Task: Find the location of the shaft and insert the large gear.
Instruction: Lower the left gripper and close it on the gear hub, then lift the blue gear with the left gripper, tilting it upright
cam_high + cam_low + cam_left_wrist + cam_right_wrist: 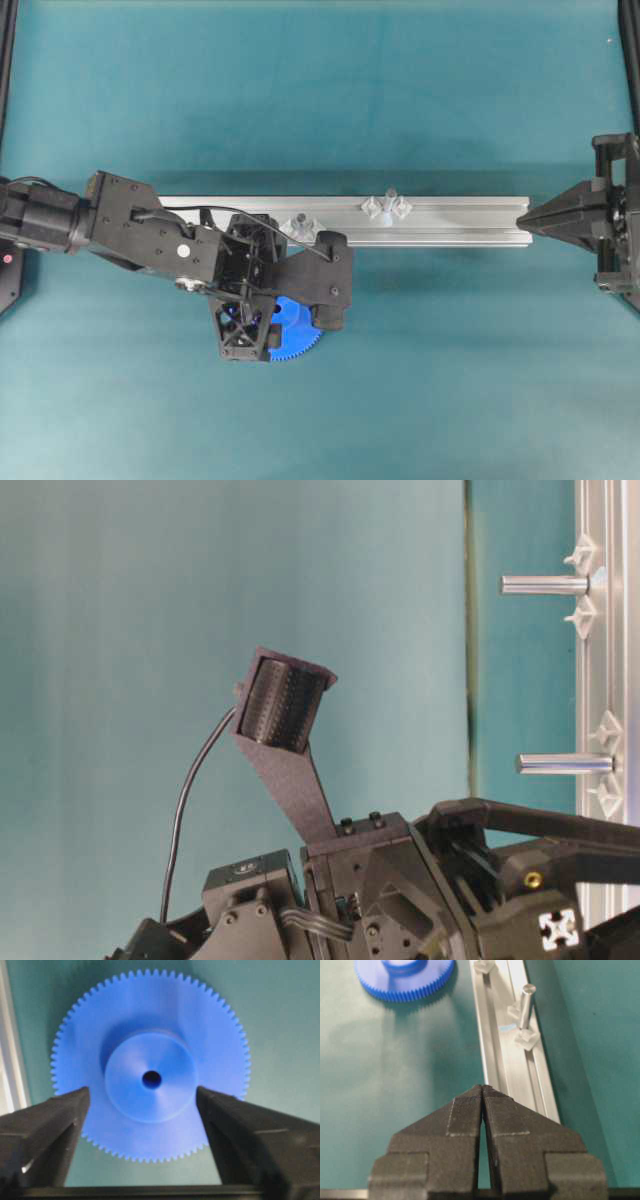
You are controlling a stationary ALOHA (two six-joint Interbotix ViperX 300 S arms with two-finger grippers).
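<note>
My left gripper needs to move down about 4 cm toward the raised hub (151, 1077) before I close on it, because the hub sits beyond my fingers in the left wrist view.
The large gear (151, 1079), a bright blue toothed disc with a raised hub, lies flat on the green table just in front of the rail; part of it shows under the left arm in the overhead view (298, 328) and it is also in the right wrist view (405, 980). My left gripper (142, 1094) (283, 312) is open above it, its fingertips still higher than the hub and clear of it. The shaft (388, 203) (525, 1002) (545, 584) stands upright on the rail between two clear brackets. My right gripper (525, 218) (482, 1087) is shut and empty at the rail's right end.
The aluminium rail (450, 222) runs left to right across the table's middle. A second shaft, about equally long (297, 225), with clear brackets stands on it close to my left wrist. Bare green table lies in front of and behind the rail.
</note>
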